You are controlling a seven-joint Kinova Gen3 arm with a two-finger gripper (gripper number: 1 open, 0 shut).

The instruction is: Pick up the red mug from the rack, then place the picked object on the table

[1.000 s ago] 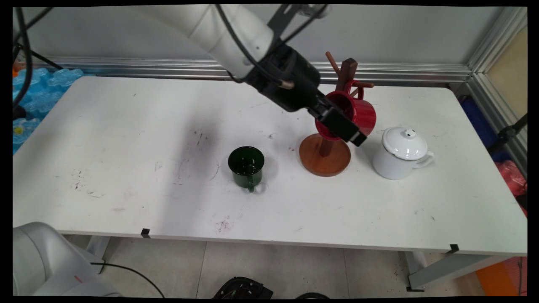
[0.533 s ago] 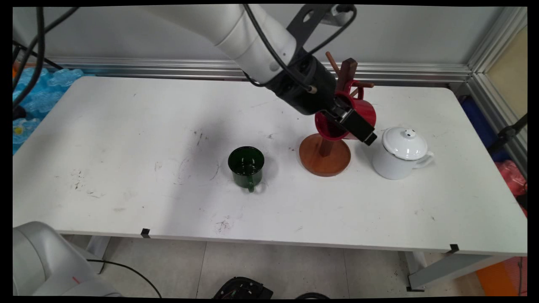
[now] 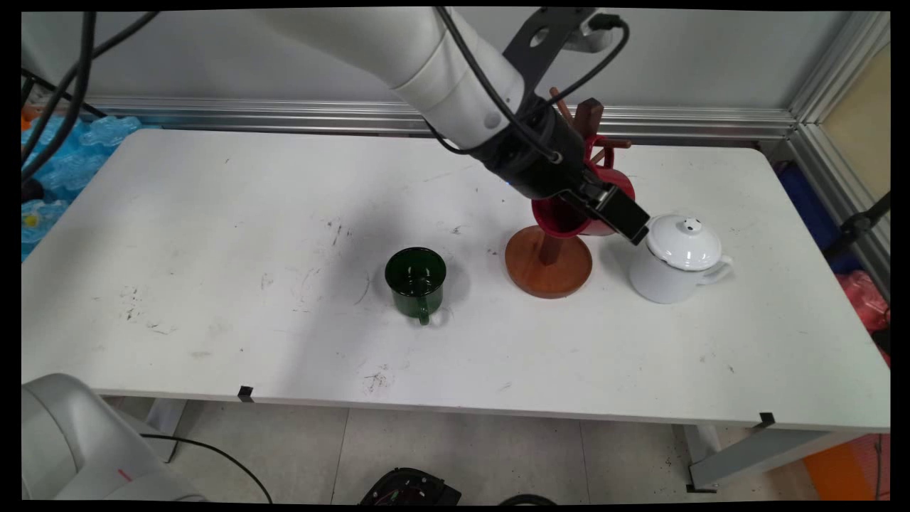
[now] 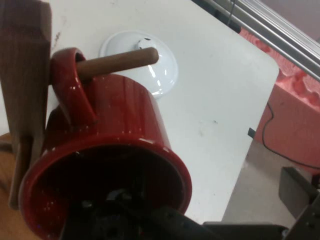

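Observation:
My gripper grabs the red speckled mug by its rim (image 4: pixel 179 164) next, to lift the mug off the wooden mug tree.
A red mug (image 3: pixel 561 217) (image 4: pixel 120 145) hangs by its handle on a peg (image 4: pixel 117 62) of the wooden mug tree (image 3: pixel 547 267), its mouth facing the hand camera. My gripper (image 3: pixel 617 217) is open and reaches over the mug's rim. The black linkage sits low inside the mouth, and one finger (image 4: pixel 295 192) stands well clear outside the mug's right wall. The other finger is hidden. A white lidded pot (image 3: pixel 675 259) (image 4: pixel 165 70) stands just right of the fingertip.
A dark green mug (image 3: pixel 416 279) stands on the white table (image 3: pixel 213 235) left of the mug tree, handle toward the near edge. Aluminium rails run along the back and right sides. Blue crumpled plastic (image 3: pixel 64 153) lies off the table's left end.
The gripper has slid right and slightly down along the red mug, its fingertip now close to the white pot's lid. The mug stays on its peg.

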